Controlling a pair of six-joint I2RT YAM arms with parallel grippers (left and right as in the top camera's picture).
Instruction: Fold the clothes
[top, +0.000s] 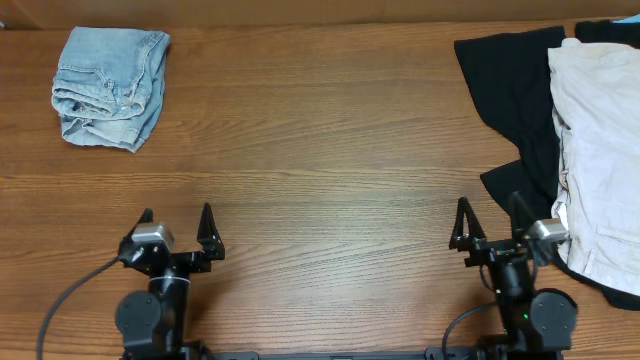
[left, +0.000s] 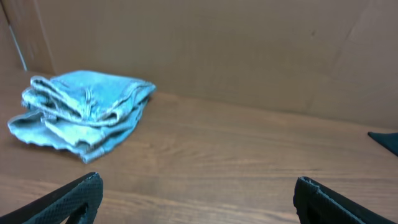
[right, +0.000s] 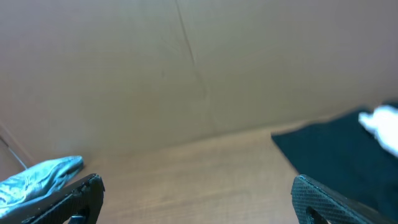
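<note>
The right gripper grabs the cream-white garment by its edge beside the black garment (top: 515, 100) next, to draw it onto the empty table for folding.
A folded light-blue denim garment (top: 108, 86) lies at the far left of the wooden table; it also shows in the left wrist view (left: 81, 112) and at the left edge of the right wrist view (right: 37, 177). A black garment (top: 515, 100) and a cream-white garment (top: 600, 150) lie unfolded in a pile at the far right; the black one shows in the right wrist view (right: 336, 155). My left gripper (top: 177, 225) is open and empty near the front edge. My right gripper (top: 488, 217) is open and empty, just left of the pile.
A brown cardboard wall (left: 249, 50) runs along the back of the table. Bare wooden tabletop (top: 320, 150) lies between the denim and the pile. The pile reaches past the table's right edge.
</note>
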